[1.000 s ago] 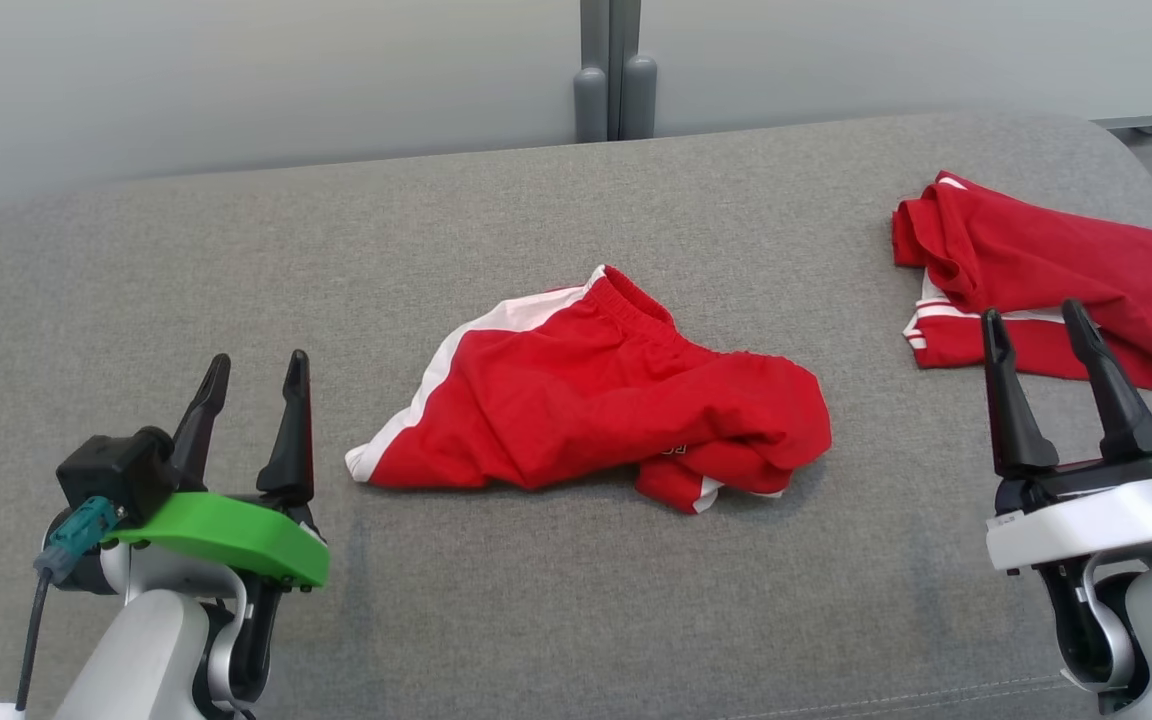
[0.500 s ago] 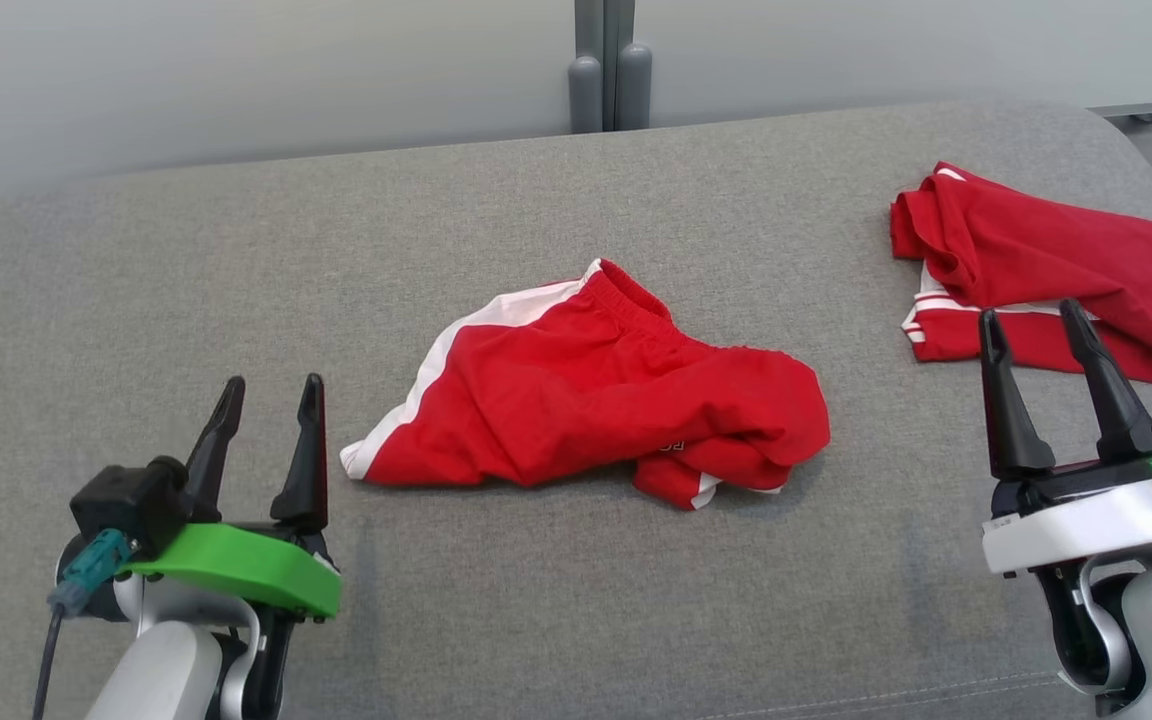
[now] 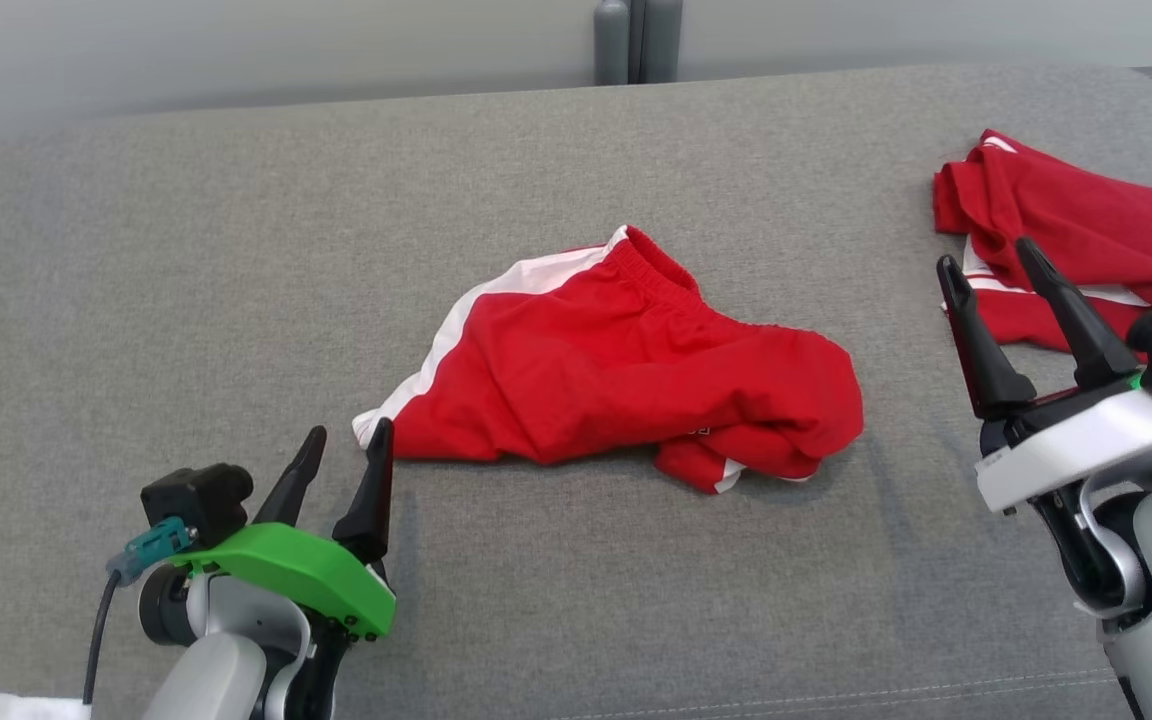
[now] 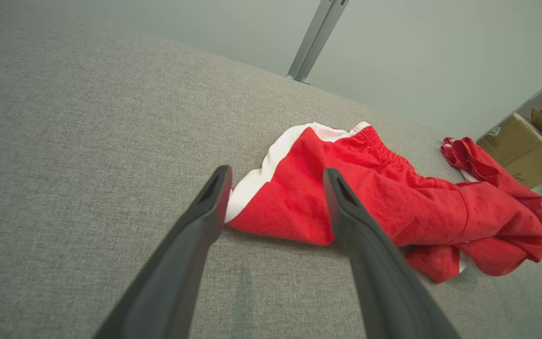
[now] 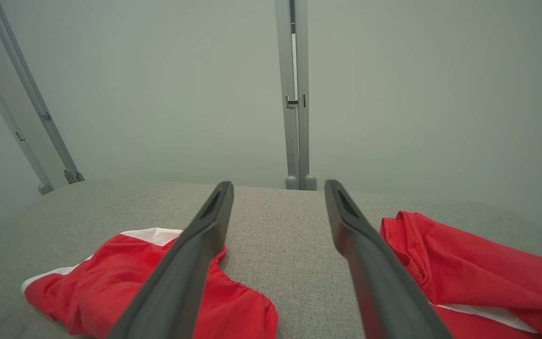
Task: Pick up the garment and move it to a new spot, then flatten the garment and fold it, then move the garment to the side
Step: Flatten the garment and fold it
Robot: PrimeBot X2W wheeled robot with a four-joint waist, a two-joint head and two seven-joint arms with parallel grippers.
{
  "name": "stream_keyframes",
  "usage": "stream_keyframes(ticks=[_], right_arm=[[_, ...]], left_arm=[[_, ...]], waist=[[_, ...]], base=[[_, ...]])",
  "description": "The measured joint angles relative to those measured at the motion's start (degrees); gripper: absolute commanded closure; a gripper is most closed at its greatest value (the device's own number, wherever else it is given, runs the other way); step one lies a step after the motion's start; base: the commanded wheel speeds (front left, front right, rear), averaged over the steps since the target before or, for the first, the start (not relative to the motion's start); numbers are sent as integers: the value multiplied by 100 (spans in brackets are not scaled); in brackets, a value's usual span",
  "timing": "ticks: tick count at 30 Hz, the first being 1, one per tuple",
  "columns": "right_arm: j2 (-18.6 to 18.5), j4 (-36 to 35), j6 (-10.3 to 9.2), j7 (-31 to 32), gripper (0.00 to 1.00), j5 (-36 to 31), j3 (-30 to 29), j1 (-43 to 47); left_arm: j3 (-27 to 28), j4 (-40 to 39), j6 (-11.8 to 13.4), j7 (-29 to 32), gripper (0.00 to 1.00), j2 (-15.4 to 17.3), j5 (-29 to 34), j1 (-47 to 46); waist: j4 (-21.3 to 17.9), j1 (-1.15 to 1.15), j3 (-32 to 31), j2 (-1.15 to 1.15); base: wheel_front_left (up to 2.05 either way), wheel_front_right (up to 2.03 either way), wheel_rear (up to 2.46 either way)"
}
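Note:
To pick up the garment, my left gripper next needs to grab its white-striped hem corner (image 3: 370, 427), since that edge pokes out free while the crumpled body (image 3: 644, 372) lies slack.
A crumpled red garment with a white side stripe (image 3: 616, 375) lies in the middle of the grey padded surface (image 3: 186, 250). It also shows in the left wrist view as the garment (image 4: 393, 207) and in the right wrist view as the garment (image 5: 106, 282). My left gripper (image 3: 348, 446) is open, its fingertips just short of the garment's white lower-left corner; in its own view the left gripper (image 4: 275, 174) frames that corner. My right gripper (image 3: 988, 262) is open and empty, to the right of the garment.
A second red garment with white stripes (image 3: 1076, 225) lies at the far right of the surface, behind my right gripper. A grey post (image 3: 636, 40) and pale wall panels stand behind. Cardboard boxes (image 4: 525, 150) sit beyond the right end.
The head camera has tilted down and shifted. My left gripper has moved right and down, closing in on the garment's white corner. The garments lie as before.

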Motion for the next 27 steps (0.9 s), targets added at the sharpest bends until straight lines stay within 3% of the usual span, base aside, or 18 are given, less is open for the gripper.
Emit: stream_keyframes(ticks=[9,16,27], right_arm=[[-162,480,204,1137,0,387,252,-1145],[-200,1020,287,1874,0,732,439,-1820],[-283,1701,354,2825,0,1321,808,-2649]], left_arm=[[-234,360,0,799,0,-101,-10,-589],[-243,505,0,990,0,-457,-302,-890],[-420,654,0,1216,0,-536,-341,-1240]], waist=[[362,0,468,0],[699,0,753,0],[1229,0,1073,0]], base=[[0,0,0],[0,0,0],[0,0,0]])
